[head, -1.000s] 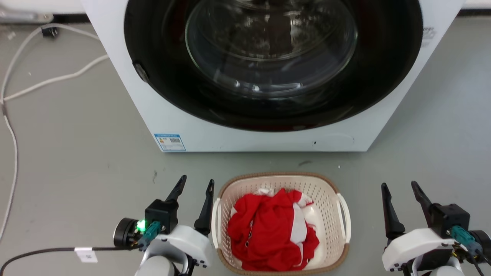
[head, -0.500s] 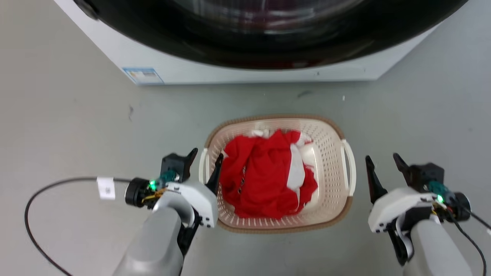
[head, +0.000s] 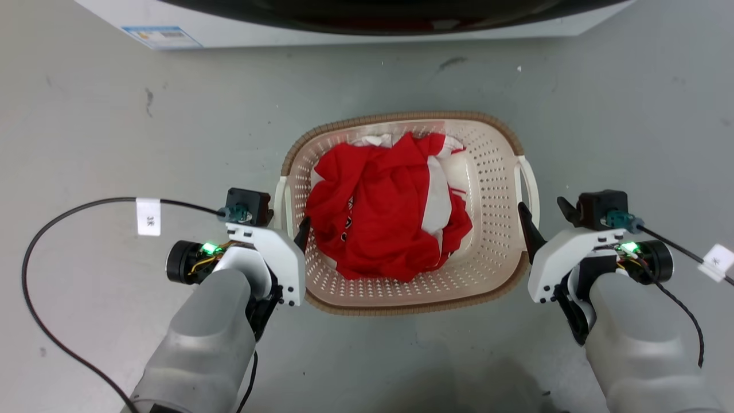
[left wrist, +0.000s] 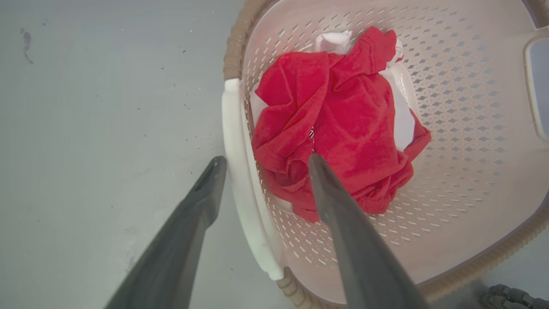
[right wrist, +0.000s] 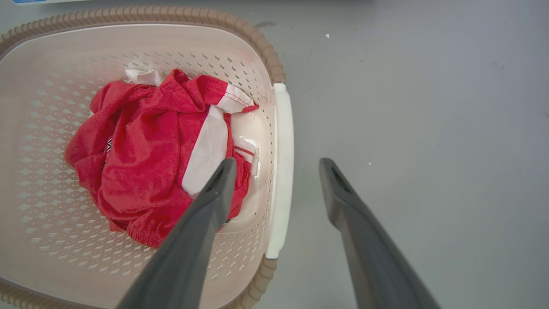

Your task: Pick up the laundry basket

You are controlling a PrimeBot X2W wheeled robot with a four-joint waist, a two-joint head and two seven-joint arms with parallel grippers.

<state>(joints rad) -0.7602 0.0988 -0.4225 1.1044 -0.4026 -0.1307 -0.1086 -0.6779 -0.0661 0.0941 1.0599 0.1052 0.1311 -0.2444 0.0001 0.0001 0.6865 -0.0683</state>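
Observation:
The laundry basket needs to be picked up, so my right gripper should next grab it by its white side handle (head: 527,180) (right wrist: 281,149).
The laundry basket (head: 401,117), cream perforated plastic with a brown woven-look rim, stands on the grey floor with a red and white garment (head: 384,206) crumpled inside. My left gripper (head: 285,221) is open and straddles the left white handle (left wrist: 233,128), one finger outside the basket and one inside over the garment. My right gripper (head: 543,211) is open too, astride the right white handle (right wrist: 283,128), with its left finger over the basket's inside and the other over the floor. Neither touches a handle.
The washing machine's white base (head: 344,35) crosses the top edge, just beyond the basket. A black cable (head: 57,213) with a white tag loops over the floor at the left; another tagged cable (head: 682,248) trails at the right. Grey floor lies all around.
The head camera has tilted down, so the washing machine slid up the picture. Both grippers have closed in on the basket's sides and now straddle its handles, still open.

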